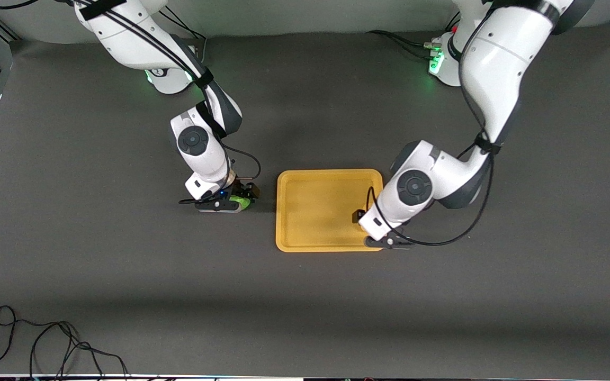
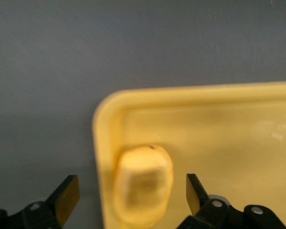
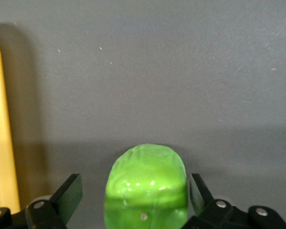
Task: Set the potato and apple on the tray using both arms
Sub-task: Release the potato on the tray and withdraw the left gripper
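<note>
My right gripper closes on the green apple next, since its fingers are on either side of the green apple.
The orange-yellow tray (image 1: 315,206) lies mid-table. The potato (image 2: 143,183) lies in the tray (image 2: 229,138), in a corner against the rim; in the front view the left arm's hand hides it. My left gripper (image 1: 383,241) hangs low over that corner, at the tray's end toward the left arm. It (image 2: 131,193) is open, with one finger on each side of the potato and gaps showing. The green apple (image 1: 240,201) sits on the table beside the tray, toward the right arm's end. My right gripper (image 1: 230,203) is low around the apple (image 3: 145,188), open (image 3: 133,191), fingers beside it.
The tray's rim (image 3: 0,143) shows at the edge of the right wrist view, a short way from the apple. A loose black cable (image 1: 45,344) lies on the dark table mat near the front camera, at the right arm's end.
</note>
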You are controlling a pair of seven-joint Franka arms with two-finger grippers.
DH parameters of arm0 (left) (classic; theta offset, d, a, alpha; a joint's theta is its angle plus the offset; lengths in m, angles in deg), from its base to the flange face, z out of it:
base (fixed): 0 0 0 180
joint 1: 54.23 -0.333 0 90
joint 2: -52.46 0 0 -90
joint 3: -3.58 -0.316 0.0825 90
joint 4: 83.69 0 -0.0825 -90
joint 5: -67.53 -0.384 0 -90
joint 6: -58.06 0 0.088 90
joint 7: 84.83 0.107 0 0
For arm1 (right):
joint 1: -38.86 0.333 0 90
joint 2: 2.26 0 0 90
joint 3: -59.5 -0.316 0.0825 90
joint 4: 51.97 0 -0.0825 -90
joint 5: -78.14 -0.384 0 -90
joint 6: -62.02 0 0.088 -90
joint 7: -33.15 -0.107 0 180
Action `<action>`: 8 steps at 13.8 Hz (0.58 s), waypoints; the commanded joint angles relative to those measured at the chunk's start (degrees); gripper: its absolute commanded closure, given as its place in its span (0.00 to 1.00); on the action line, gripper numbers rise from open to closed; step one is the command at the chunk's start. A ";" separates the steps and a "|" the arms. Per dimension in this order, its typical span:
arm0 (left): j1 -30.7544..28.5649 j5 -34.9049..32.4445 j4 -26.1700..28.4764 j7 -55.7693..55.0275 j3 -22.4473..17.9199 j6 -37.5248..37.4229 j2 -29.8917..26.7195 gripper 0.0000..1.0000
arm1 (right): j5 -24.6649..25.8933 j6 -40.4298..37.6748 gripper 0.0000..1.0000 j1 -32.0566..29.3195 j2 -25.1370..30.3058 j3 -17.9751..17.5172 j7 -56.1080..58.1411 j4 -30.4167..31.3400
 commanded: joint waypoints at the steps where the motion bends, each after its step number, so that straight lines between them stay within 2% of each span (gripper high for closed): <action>1: -3.44 -3.63 0.45 3.02 -2.02 -6.53 -8.13 0.00 | 1.05 0.93 0.17 0.57 -0.21 0.53 0.17 0.19; 2: -5.11 -3.56 0.70 7.14 -2.11 -8.29 -9.98 0.00 | 1.32 0.85 0.35 0.57 -0.30 0.53 0.17 0.27; 3: -6.69 -3.56 0.70 10.58 -2.29 -11.26 -11.83 0.00 | 1.32 0.32 0.46 0.57 -0.04 0.62 0.26 0.36; 5: -11.16 -3.65 1.31 16.03 -2.29 -14.45 -15.78 0.00 | 1.32 -2.56 0.50 0.57 2.49 0.62 0.35 -0.25; 8: -16.01 -2.07 4.39 25.71 -2.11 -17.96 -22.38 0.00 | 1.41 -18.34 0.50 0.14 8.99 0.88 1.92 -6.82</action>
